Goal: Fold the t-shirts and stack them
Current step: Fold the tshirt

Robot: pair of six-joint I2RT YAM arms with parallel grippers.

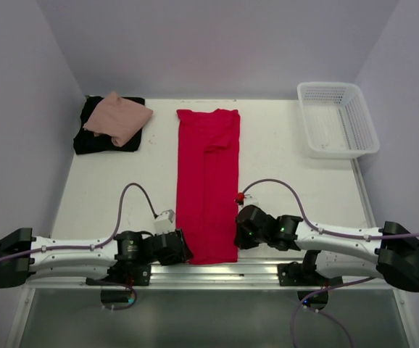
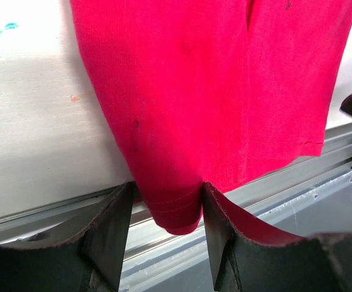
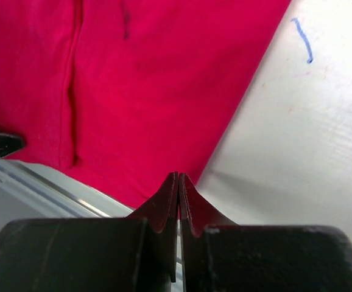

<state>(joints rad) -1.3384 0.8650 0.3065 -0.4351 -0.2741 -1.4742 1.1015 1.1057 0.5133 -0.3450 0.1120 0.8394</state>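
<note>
My left gripper should next pick up the red t-shirt's near hem corner (image 1: 189,259). Then it can fold the hem over toward the collar end.
The bright red t-shirt (image 1: 207,181) lies as a long narrow strip down the middle of the table, collar end far, hem at the near edge. My left gripper (image 1: 183,250) is at its near left corner. In the left wrist view the gripper (image 2: 167,210) is open, and the shirt's corner (image 2: 176,207) hangs over the table rail between the two fingers. My right gripper (image 1: 238,233) is at the near right corner. Its fingers (image 3: 179,177) are shut flush against each other at the edge of the red cloth (image 3: 133,79), and no cloth shows between them. A folded salmon-pink t-shirt (image 1: 119,116) lies on a black t-shirt (image 1: 93,139) at the far left.
A white lattice basket (image 1: 338,119) stands at the far right corner. An aluminium rail (image 1: 217,270) runs along the near table edge under the red hem. Purple cables loop over the table beside both arms. Walls close in the left, right and far sides.
</note>
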